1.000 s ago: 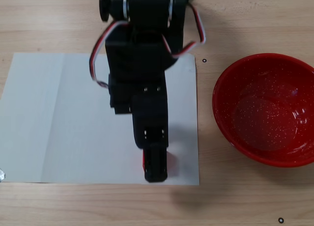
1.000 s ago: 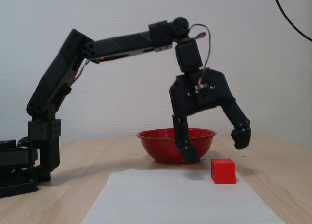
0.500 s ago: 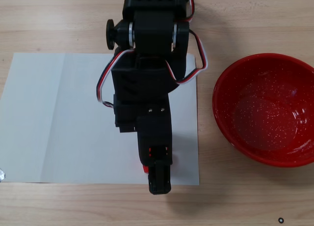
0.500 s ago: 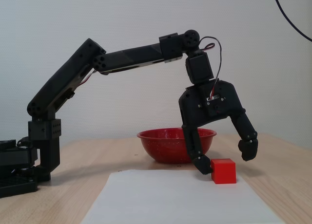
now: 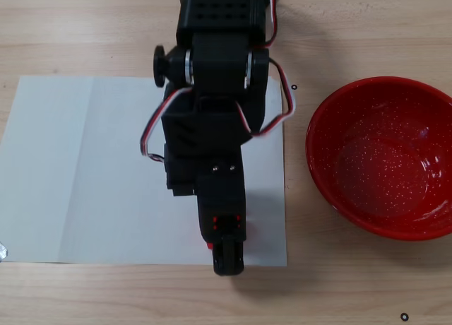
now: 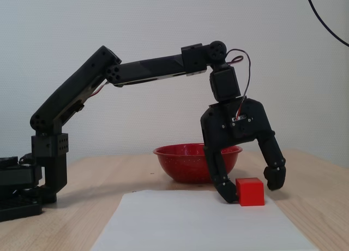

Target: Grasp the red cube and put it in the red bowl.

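I should put the red cube (image 6: 251, 192) into the red bowl next, so my gripper should hold it by its opposite sides.
The red cube (image 6: 251, 192) stands on a white paper sheet (image 6: 185, 223). My gripper (image 6: 251, 188) is open and straddles it, pointing down. One finger (image 6: 226, 191) is at the cube's left face and the other (image 6: 274, 177) hangs apart on its right, slightly above the table. In the top-down fixed view the gripper (image 5: 227, 249) covers the cube (image 5: 210, 245) except for a red sliver. The red bowl (image 5: 332, 127) sits empty to the right of the sheet. In the side-on fixed view the bowl (image 6: 180, 165) stands behind the gripper.
The paper sheet (image 5: 85, 169) lies on a wooden table (image 5: 353, 290). The arm's base (image 6: 32, 180) stands at the left in the side-on fixed view. Small black marks (image 5: 404, 316) dot the table near the bowl.
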Tool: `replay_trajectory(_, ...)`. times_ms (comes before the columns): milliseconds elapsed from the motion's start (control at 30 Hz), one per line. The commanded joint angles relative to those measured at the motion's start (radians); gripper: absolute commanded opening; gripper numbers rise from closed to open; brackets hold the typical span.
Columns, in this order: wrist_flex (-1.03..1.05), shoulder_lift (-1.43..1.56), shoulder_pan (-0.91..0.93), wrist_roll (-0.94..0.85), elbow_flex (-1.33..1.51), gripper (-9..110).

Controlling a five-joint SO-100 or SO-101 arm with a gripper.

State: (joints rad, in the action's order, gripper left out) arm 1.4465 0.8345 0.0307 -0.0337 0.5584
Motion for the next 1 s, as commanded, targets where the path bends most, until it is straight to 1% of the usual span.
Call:
replay_trajectory(0, 0.012, 0.063, 0.006, -0.012, -0.118, 26)
replay_trajectory(300, 0.034, 0.058, -0.005, -0.014, -0.114, 20)
replay_trajectory(433, 0.046, 0.063, -0.006, -0.012, -0.114, 11)
replay_trajectory(533, 0.060, 0.074, -0.009, -0.012, -0.115, 1)
replay_trajectory(967, 0.202, 0.172, -0.008, -0.052, -0.172, 0)
